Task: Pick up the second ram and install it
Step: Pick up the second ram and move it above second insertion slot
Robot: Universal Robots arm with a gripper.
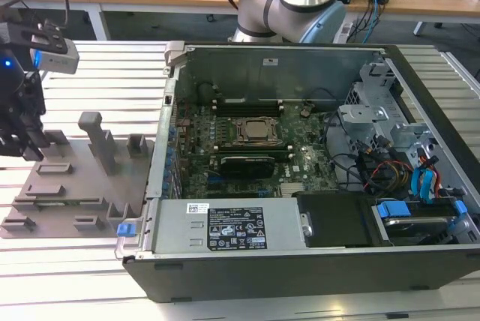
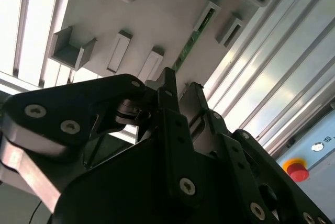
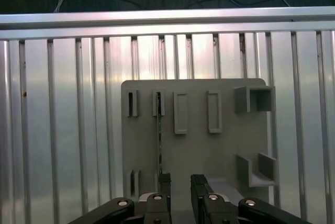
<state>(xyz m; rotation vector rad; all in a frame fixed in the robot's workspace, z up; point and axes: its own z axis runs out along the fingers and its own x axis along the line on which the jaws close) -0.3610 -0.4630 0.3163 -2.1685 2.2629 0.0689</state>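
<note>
The holder's slots enclose both ends of the second ram, so my gripper should next grab the exposed middle of its upper edge (image 1: 62, 201) to pick the ram up.
The second ram (image 3: 158, 135) is a slim green stick standing on edge in a slot of the grey holder plate (image 3: 220, 145). It also shows in the second wrist view as a green strip (image 2: 194, 35). My gripper (image 3: 180, 178) hovers over the plate's near end, with its black fingers slightly apart and nothing between them. One finger (image 3: 164, 182) is just beside the stick's near end. In the exterior view, the gripper (image 1: 31, 150) hangs over the holder plate (image 1: 75, 178) at the exterior view's left, outside the computer case.
The open computer case (image 1: 300, 261) lies at the exterior view's right. Inside are the motherboard with the square CPU socket (image 1: 259, 132), memory slots (image 1: 247, 103) behind it and a black card (image 1: 244, 163) in front. Grey posts (image 1: 94, 137) rise from the holder. The table (image 3: 63, 130) is ribbed metal.
</note>
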